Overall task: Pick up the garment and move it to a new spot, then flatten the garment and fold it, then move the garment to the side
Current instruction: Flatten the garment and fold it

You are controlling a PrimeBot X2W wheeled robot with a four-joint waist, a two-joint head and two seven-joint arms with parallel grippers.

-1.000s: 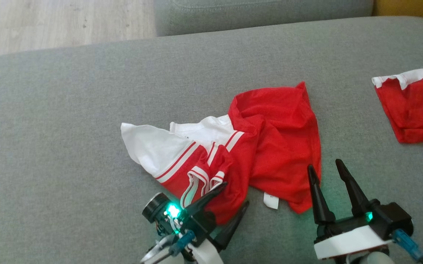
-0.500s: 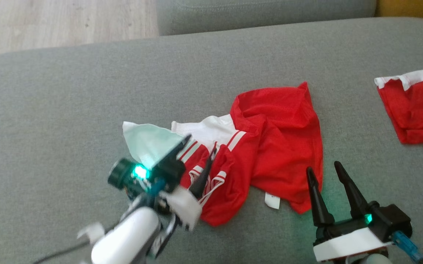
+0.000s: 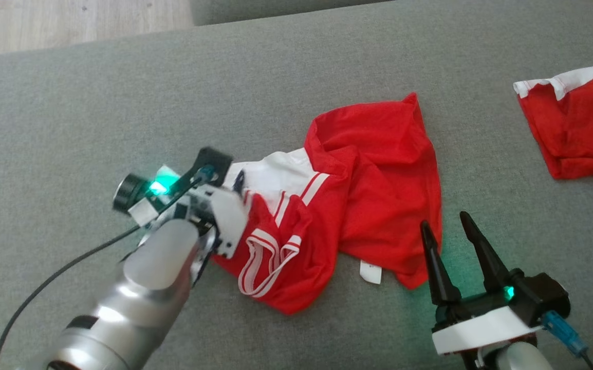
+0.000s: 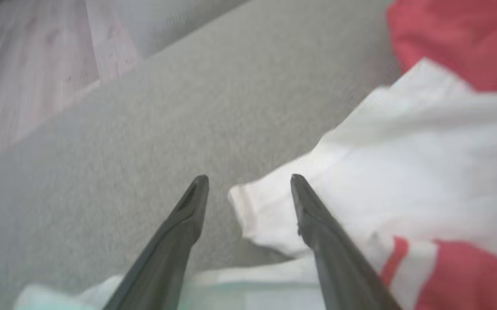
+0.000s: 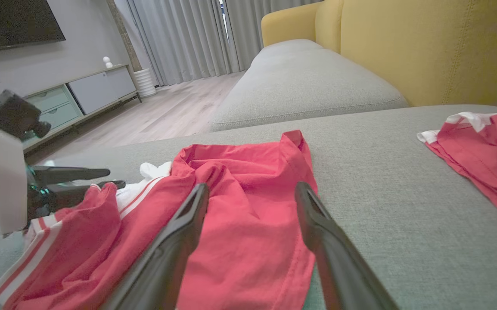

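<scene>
The left gripper should next pick up the garment by its white sleeve corner (image 4: 254,212), which sticks out free while the red cloth lies crumpled, so that it can move the garment.
The garment (image 3: 373,169), red with a white sleeve and striped trim, lies crumpled in the middle of the grey sofa seat (image 3: 96,103). My left gripper (image 3: 224,172) hangs open over the garment's white left end. In the left wrist view the left gripper (image 4: 248,178) has the white sleeve's corner (image 4: 248,206) lying between and below its two fingers, with nothing pinched. My right gripper (image 3: 445,222) stands open just off the red lower right hem. Seen from the right wrist, the right gripper (image 5: 252,186) points across the red cloth (image 5: 240,163).
A second red and white garment (image 3: 574,128) lies at the seat's right edge. Wooden floor (image 3: 70,20) starts beyond the far left edge of the seat. A yellow backrest (image 5: 425,43) and another grey cushion (image 5: 309,82) stand behind.
My left arm has swung up and to the left, from the garment's near striped edge to above its white sleeve. The head camera has tilted slightly. The right gripper has stayed put.
</scene>
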